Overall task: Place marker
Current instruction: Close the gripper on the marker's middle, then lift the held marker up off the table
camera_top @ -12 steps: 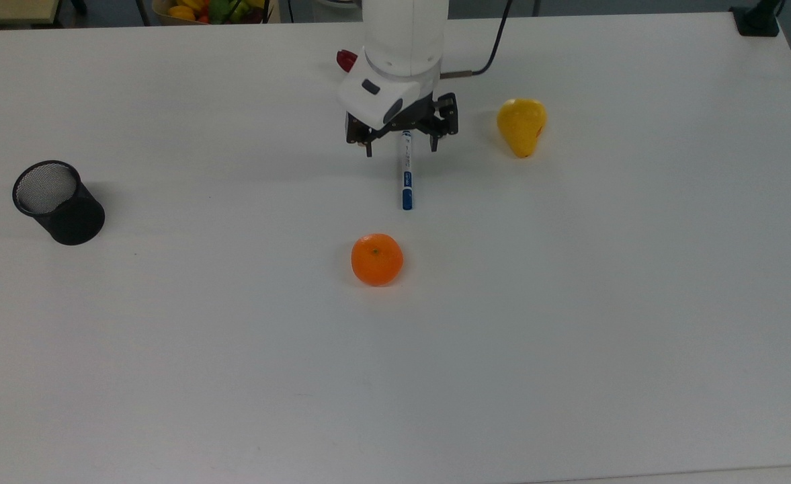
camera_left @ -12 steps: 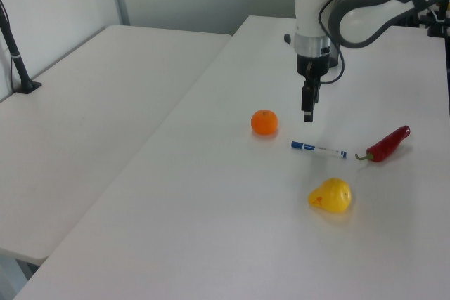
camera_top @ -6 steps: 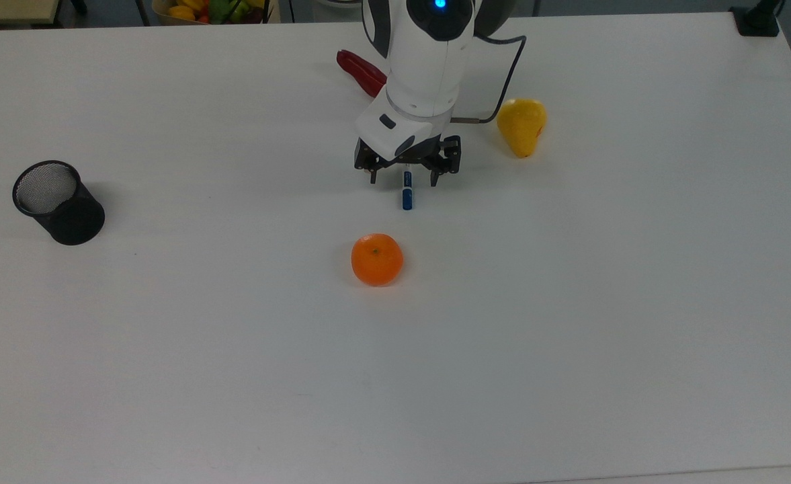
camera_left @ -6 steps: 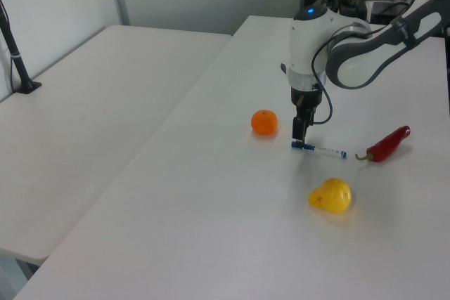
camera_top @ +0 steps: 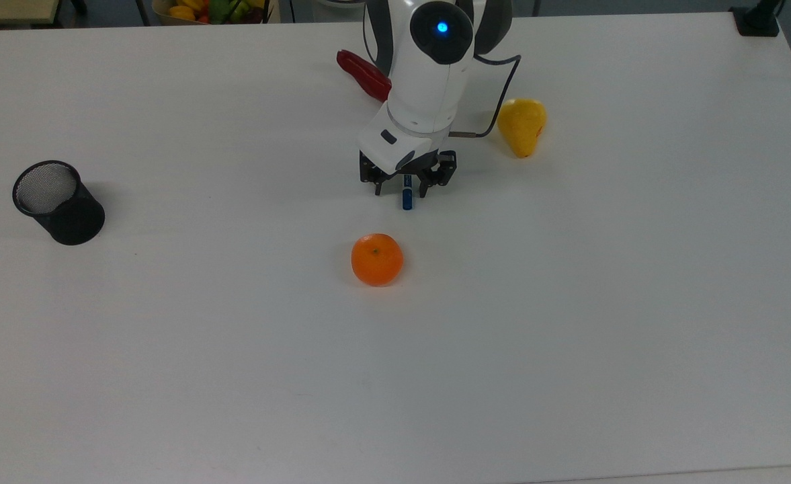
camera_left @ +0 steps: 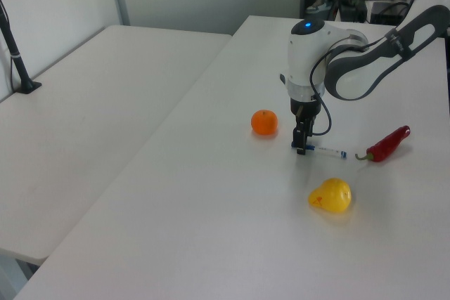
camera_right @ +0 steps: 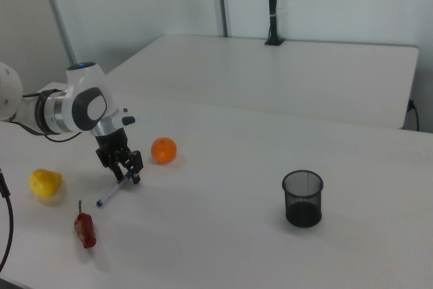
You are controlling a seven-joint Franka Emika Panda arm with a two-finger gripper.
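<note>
I will next pick up the marker with my gripper by its blue cap end [camera_left: 309, 147]. Its white body [camera_left: 329, 151] will stay free, so I can place the marker.
The marker [camera_top: 406, 200] lies flat on the white table [camera_top: 570, 302]; its blue cap end pokes out below the gripper in the top view, and the white barrel [camera_left: 329, 151] trails toward the chili in the left view. My gripper [camera_top: 402, 190] is down at table height, open, with one finger on each side of the marker near its blue cap end. A gap shows between each finger and the marker. In the right view the gripper [camera_right: 128, 175] stands over the marker's [camera_right: 108, 195] upper end.
An orange [camera_top: 376, 259] sits just below the gripper in the top view. A yellow pear [camera_top: 521, 126] lies to the top view's right and a red chili [camera_top: 363, 72] behind the arm. A black mesh cup [camera_top: 56, 202] stands far at the top view's left.
The gripper has come almost straight down from above the marker's blue cap end to table level. Its fingers stand a little closer together. The marker has not moved.
</note>
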